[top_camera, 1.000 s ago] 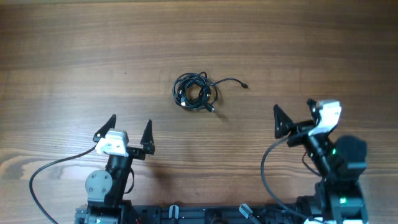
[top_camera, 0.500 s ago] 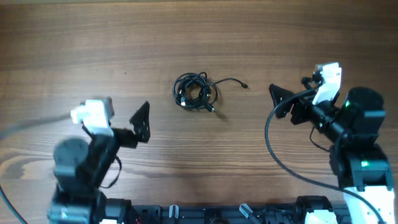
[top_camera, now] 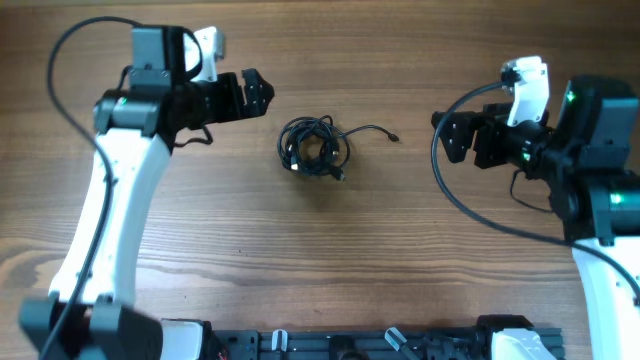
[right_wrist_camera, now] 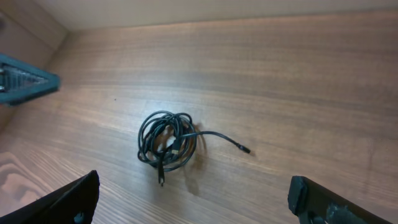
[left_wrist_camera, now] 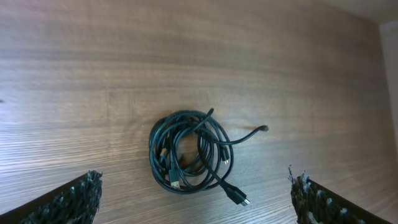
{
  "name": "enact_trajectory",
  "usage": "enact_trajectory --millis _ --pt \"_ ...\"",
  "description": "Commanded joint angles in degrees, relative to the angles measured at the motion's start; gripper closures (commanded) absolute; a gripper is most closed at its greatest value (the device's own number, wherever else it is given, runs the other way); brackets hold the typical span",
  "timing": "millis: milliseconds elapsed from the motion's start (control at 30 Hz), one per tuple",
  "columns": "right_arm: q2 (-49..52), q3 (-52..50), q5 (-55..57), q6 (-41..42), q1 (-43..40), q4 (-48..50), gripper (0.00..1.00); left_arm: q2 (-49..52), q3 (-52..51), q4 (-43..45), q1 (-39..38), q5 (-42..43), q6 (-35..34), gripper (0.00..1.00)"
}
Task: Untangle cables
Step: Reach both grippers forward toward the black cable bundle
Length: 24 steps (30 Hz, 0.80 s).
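Observation:
The coil's bundled loops are opposite the loose piece of cable, and my left gripper should grab them next. The loose piece's plug then stays free for my right gripper to untangle.
The cables lie as one knotted black coil in the middle of the wooden table, with one loose strand running right to a small plug. The coil also shows in the left wrist view and the right wrist view. My left gripper hovers up and left of the coil, open and empty. My right gripper hovers to the right of the loose plug, open and empty. Neither touches the cables.
The wooden table spreads all round the coil. Thick black arm wires loop beside both arms. The arm bases and a black rail sit along the near edge.
Both arms have risen from the near edge and swung toward the coil: the left up to its upper left, the right up to its right. The cables have not moved.

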Motion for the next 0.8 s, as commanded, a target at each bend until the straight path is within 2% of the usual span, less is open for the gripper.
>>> enact_trajectory --millis 0,200,267,333,467,633,767 --pt "2.6 1.27 -1.46 1.18 -0.17 -0.13 0.0 3.87 0.9 1.42 0.42 3.41 -1.07 0.08" --pt "8.46 1.27 -1.44 0.72 -0.17 0.22 0.01 8.07 0.9 4.79 0.09 -4.15 -8.26 0.15" --pt "9.81 1.27 -1.42 0.76 -0.17 0.46 0.01 8.37 0.9 5.66 -0.42 -6.38 -8.48 0.16" --pt "11.13 1.27 -1.44 0.81 -0.17 0.85 0.01 8.48 0.9 6.23 -1.77 -11.5 -11.37 0.16" --pt "11.91 1.27 -1.44 0.76 -0.17 0.9 0.01 8.52 0.9 6.43 -4.35 -16.46 -16.37 0.17" --pt "11.96 1.27 -1.01 0.81 -0.17 1.42 0.01 10.67 0.87 6.21 -5.73 -17.22 -17.31 0.11" --pt "12.11 1.27 -0.98 1.27 -0.17 1.51 0.01 14.69 0.9 7.41 -5.95 -17.18 -19.85 0.18"
